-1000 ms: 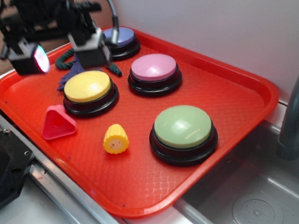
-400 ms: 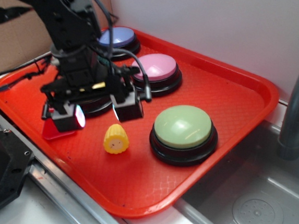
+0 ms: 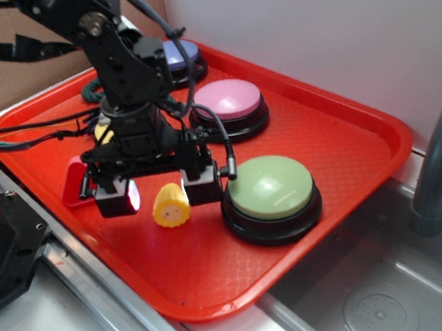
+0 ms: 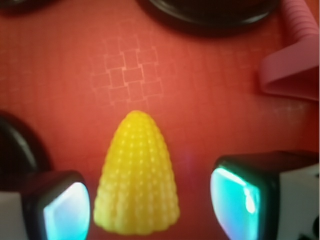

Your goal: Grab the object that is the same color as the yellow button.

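My fingers are on either side of the yellow corn's wide end, low over the red tray [image 3: 332, 136], so my gripper closes on the corn next.
The small yellow corn-shaped object [image 3: 172, 206] [image 4: 136, 182] lies on the red tray [image 3: 332, 136]. My gripper [image 3: 160, 193] [image 4: 150, 207] is open and low over it, one finger on each side, neither pad touching it. In the wrist view the corn sits nearer the left pad [image 4: 65, 212] than the right pad [image 4: 235, 202]. The yellow button [image 3: 104, 133] is almost wholly hidden behind my arm; only a sliver of its dome shows.
A green button [image 3: 271, 189] stands just right of the gripper; a pink button [image 3: 228, 103] and a blue-purple one [image 3: 181, 54] stand behind. A pink triangular piece [image 3: 74, 184] lies left of the gripper. A sink and faucet [image 3: 439, 154] lie right of the tray.
My arm swung from the tray's back left down and forward, past the yellow button, until the open fingers came to straddle the yellow corn. The corn has not moved.
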Robot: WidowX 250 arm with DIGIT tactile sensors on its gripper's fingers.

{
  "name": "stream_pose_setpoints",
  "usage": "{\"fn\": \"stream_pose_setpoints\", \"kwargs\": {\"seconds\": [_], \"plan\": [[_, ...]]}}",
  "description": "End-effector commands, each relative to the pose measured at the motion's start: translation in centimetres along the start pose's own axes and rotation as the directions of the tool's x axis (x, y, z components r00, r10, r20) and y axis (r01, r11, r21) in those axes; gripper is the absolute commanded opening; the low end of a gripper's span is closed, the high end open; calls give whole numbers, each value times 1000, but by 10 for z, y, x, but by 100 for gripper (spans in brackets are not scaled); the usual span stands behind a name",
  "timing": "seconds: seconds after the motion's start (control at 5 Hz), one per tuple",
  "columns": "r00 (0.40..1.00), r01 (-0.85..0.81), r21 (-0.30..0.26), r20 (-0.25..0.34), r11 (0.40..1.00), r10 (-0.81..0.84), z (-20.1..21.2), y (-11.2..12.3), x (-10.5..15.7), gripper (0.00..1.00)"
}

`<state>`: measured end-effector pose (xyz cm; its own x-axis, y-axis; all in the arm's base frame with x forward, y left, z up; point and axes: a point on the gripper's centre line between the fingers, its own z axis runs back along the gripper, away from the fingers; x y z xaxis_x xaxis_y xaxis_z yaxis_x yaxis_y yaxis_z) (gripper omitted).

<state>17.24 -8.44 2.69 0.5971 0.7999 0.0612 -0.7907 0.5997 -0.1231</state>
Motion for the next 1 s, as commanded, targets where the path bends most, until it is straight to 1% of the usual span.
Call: {"fn": "stream_pose_setpoints", "kwargs": {"seconds": [0.0, 0.2, 0.4, 0.6, 0.8], "plan": [[999, -40, -7, 3, 999, 40, -7, 0, 8, 73], [999, -44, -28, 15, 999, 45, -4, 1, 9, 11], [998, -52, -49, 16, 997, 53, 2, 2, 12, 2], [1000, 14, -66, 21, 998, -13, 16, -1, 27, 0], [972, 236, 14, 4, 972, -236, 55, -5, 47, 0]]}}
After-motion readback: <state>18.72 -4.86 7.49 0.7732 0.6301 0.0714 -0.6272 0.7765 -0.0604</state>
